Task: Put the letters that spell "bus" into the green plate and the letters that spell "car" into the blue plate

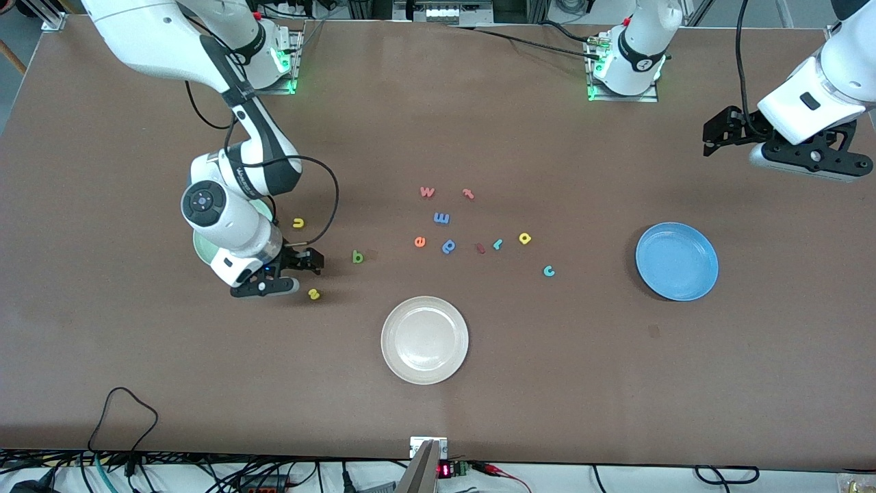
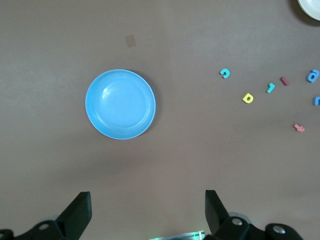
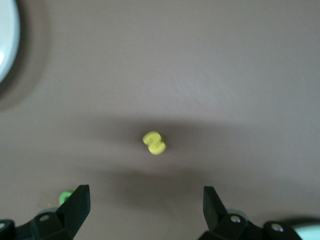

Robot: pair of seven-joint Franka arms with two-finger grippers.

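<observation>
My right gripper grabs the yellow "s" by its curved sides next. That starts spelling "bus" in the green plate (image 1: 198, 250).
The yellow "s" (image 1: 313, 294) (image 3: 154, 143) lies on the table just off the tips of my right gripper (image 1: 302, 273) (image 3: 146, 205), which hangs low, open and empty. The green "b" (image 1: 357, 257) (image 3: 64, 198) and the yellow "u" (image 1: 298, 222) lie close by. The right arm hides most of the green plate (image 1: 198, 250). The blue plate (image 1: 677, 261) (image 2: 120, 104) is empty. The teal "c" (image 1: 549, 271) (image 2: 225, 73), yellow "a" (image 1: 525, 238) (image 2: 248, 98) and teal "r" (image 1: 497, 244) (image 2: 270, 88) lie beside it toward mid-table. My left gripper (image 1: 710, 140) (image 2: 148, 210) waits high, open and empty.
An empty white plate (image 1: 424, 339) sits nearer the front camera than the letters. Mid-table lie a pink "w" (image 1: 427, 192), a pink "t" (image 1: 468, 194), a blue "m" (image 1: 441, 218), an orange "e" (image 1: 419, 241), a blue "p" (image 1: 449, 246) and a dark red piece (image 1: 480, 248).
</observation>
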